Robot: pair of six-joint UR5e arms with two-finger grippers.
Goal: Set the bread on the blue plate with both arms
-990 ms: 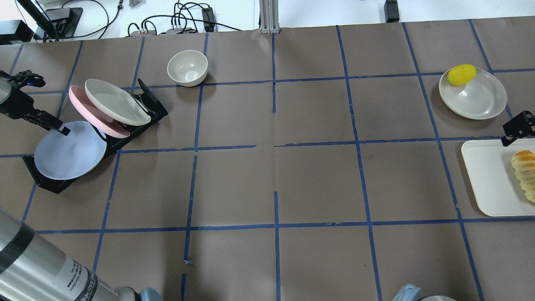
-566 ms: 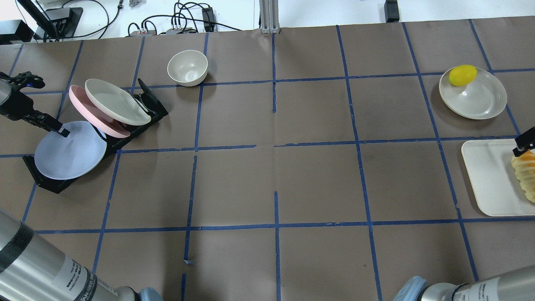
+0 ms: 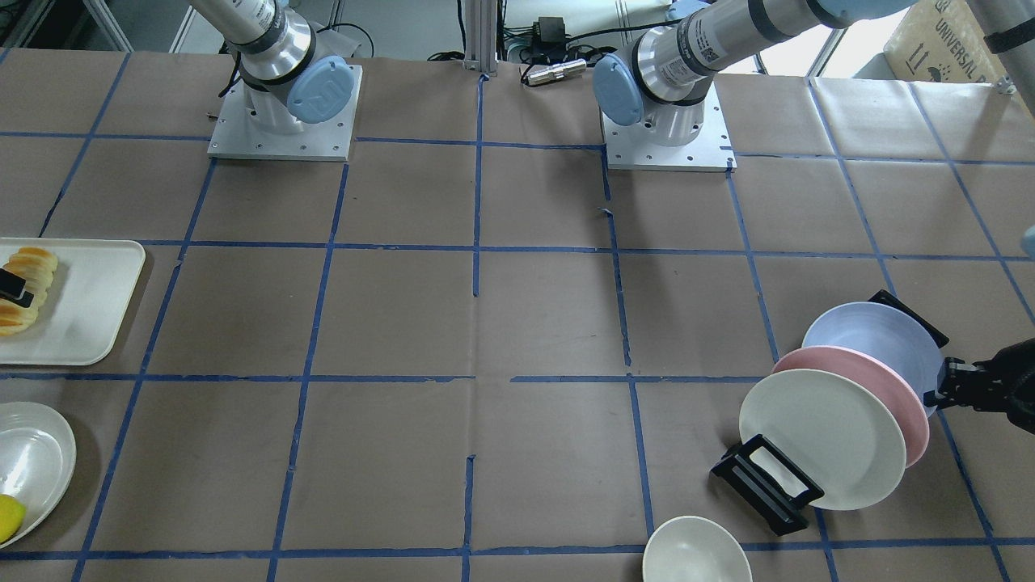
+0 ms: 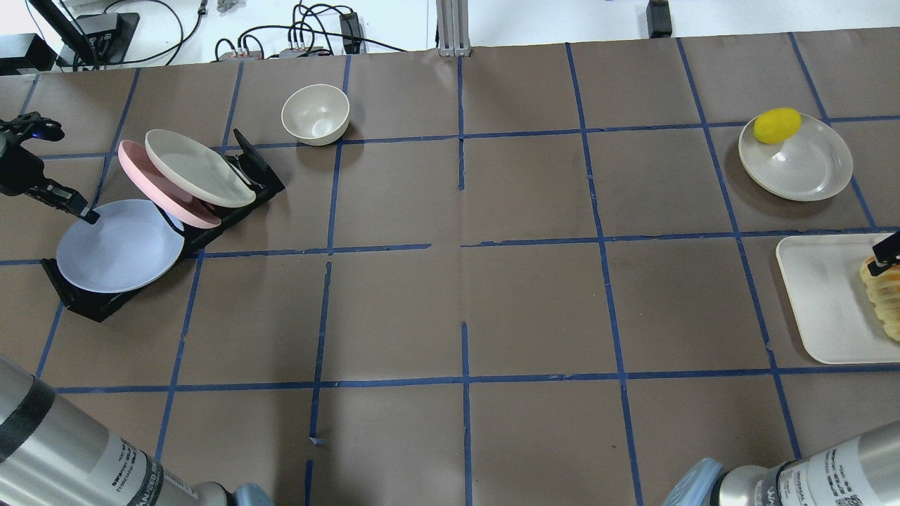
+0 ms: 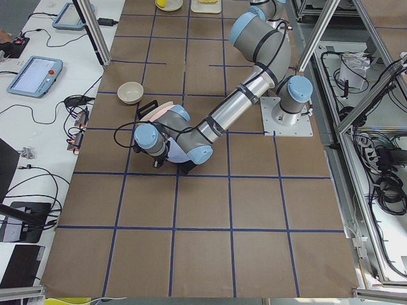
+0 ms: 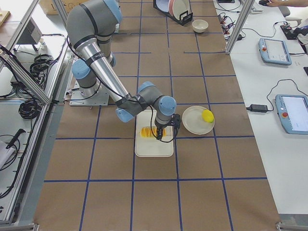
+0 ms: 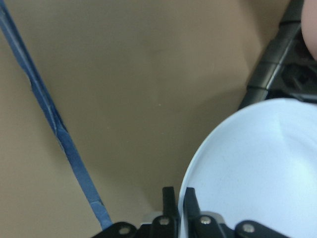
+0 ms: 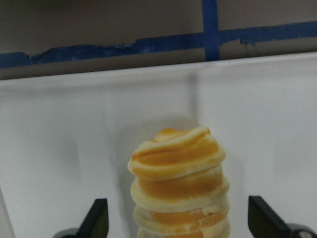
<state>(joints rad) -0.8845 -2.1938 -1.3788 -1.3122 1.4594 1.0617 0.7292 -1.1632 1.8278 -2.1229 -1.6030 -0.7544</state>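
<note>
The bread should go on the blue plate [image 3: 881, 335]. The robot's right gripper needs to take it around the middle next.
The blue plate [image 4: 119, 246] leans in the front slot of a black rack [image 4: 105, 306]. My left gripper [image 4: 88, 214] is shut on its far-left rim; the left wrist view shows both fingers [image 7: 170, 201] pinching the plate's edge [image 7: 257, 173]. The bread [image 4: 887, 295] lies on a white tray [image 4: 823, 302] at the right edge. My right gripper [image 8: 178, 218] is open, one finger on each side of the bread [image 8: 178, 183], low over its far end. In the front-facing view the bread [image 3: 36, 263] is at the far left and the blue plate [image 3: 881, 335] at the right.
A pink plate [image 4: 151, 186] and a cream plate [image 4: 197, 176] lean in the same rack behind the blue one. A cream bowl [image 4: 315, 114] stands beyond the rack. A cream plate [image 4: 801, 165] with a yellow lemon [image 4: 776, 125] sits beyond the tray.
My right gripper has moved down over the end of the bread. My left gripper has drawn back a little to the upper left, and the blue plate and rack shifted slightly with it.
</note>
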